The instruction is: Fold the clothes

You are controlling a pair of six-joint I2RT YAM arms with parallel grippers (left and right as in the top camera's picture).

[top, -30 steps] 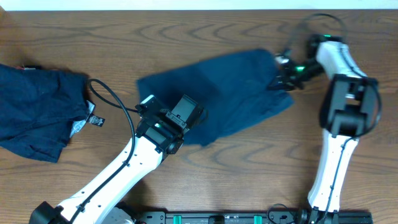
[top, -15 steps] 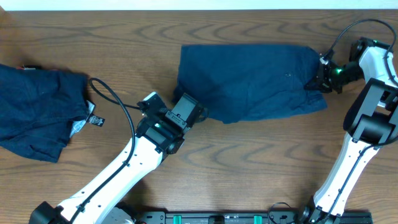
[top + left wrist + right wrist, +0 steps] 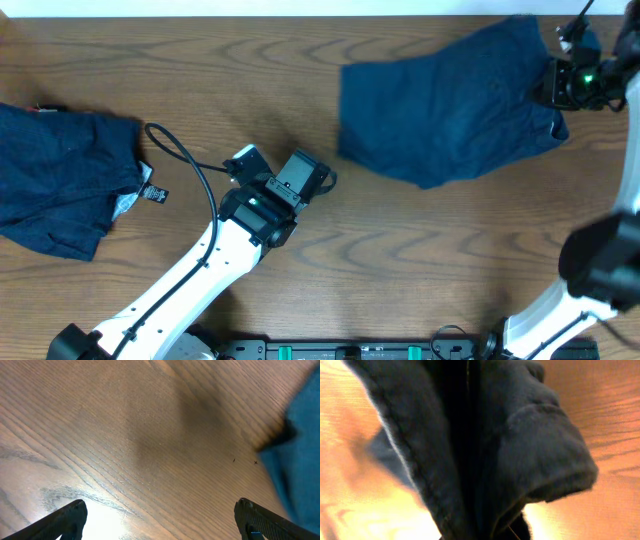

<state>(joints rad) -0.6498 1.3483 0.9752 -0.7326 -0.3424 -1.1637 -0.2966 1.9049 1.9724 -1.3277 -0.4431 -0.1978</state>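
My left gripper picks up the held navy garment by its loose end, opposite my right gripper, next, to spread the garment straight for folding.
One dark navy piece of the clothes [image 3: 450, 100] lies spread at the table's far right. My right gripper [image 3: 560, 84] is shut on its right edge, and in the right wrist view the bunched fabric [image 3: 485, 450] fills the picture and hides the fingers. Another navy garment [image 3: 60, 180] lies crumpled at the left edge, with small white and black tags [image 3: 150, 192] at its side. My left gripper [image 3: 285, 172] hovers open over bare wood mid-table, left of the held garment. Its wide-apart fingers [image 3: 70, 519] hold nothing, and the garment's edge [image 3: 300, 465] shows at the right.
The wooden table [image 3: 400, 260] carries both garments. A black cable [image 3: 185, 165] loops from the left arm toward the left garment. The right arm's white links [image 3: 560, 300] rise from the near right edge.
The right gripper has pulled the garment to the right and toward the far edge, away from the left gripper. The left arm and the left garment have stayed put.
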